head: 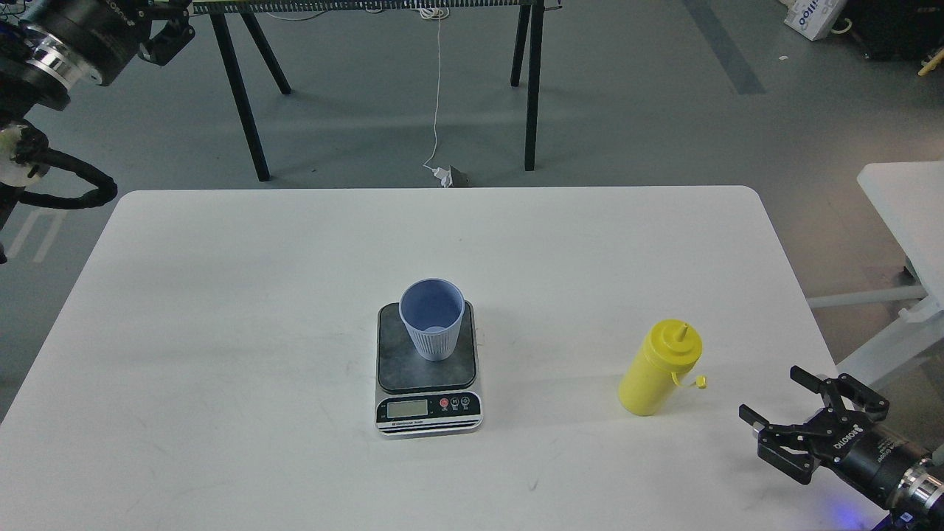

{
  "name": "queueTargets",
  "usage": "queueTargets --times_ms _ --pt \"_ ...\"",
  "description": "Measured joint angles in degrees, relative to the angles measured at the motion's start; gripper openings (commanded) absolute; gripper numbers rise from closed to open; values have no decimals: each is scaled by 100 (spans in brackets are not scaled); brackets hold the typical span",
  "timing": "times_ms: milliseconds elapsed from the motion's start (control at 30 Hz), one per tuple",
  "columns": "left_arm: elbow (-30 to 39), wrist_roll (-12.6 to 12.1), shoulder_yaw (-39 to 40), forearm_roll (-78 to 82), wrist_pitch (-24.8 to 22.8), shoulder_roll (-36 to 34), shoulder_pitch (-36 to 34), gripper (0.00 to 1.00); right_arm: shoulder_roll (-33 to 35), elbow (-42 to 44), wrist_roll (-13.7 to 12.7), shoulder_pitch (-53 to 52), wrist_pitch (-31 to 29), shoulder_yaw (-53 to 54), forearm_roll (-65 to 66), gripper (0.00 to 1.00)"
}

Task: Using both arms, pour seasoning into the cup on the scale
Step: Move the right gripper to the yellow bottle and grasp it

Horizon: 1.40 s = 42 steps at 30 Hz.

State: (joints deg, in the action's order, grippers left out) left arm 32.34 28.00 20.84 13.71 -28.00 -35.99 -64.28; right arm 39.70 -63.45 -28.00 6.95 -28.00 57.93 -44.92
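Observation:
My right gripper grabs the yellow bottle by its cylindrical body [650, 380] next, to pour seasoning into the cup [433, 318].
The light blue ribbed cup [433, 318] stands upright and empty on the dark platform of the small scale [391, 365], near the middle of the white table [221, 332]. The yellow squeeze bottle of seasoning [658, 369] stands upright to the right of the scale, its small tethered cap [700, 381] hanging off at its right side. My right gripper [774, 394] is open and empty, low over the table's right front corner, to the right of the bottle and apart from it. My left gripper [168, 35] is raised at the top left, far from the table; its fingers cannot be told apart.
Black trestle legs [240, 96] stand on the grey floor beyond the table's far edge, with a white cable [437, 96] hanging down between them. A second white table [903, 199] stands to the right. A box [811, 18] lies at the top right.

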Motion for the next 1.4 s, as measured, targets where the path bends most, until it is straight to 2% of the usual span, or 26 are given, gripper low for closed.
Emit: queueTargets --times_ms 501,1169,1402 --pt "9 0 -13 26 0 -20 133 100 -1048 553 -1 -590 0 -17 1225 99" --pt "9 0 -27 27 0 -13 196 100 -1546 952 1 -1045 0 -180 1739 99" --pt "10 1 -27 27 0 -41 291 100 -1801 1324 0 -1255 0 -186 2025 90"
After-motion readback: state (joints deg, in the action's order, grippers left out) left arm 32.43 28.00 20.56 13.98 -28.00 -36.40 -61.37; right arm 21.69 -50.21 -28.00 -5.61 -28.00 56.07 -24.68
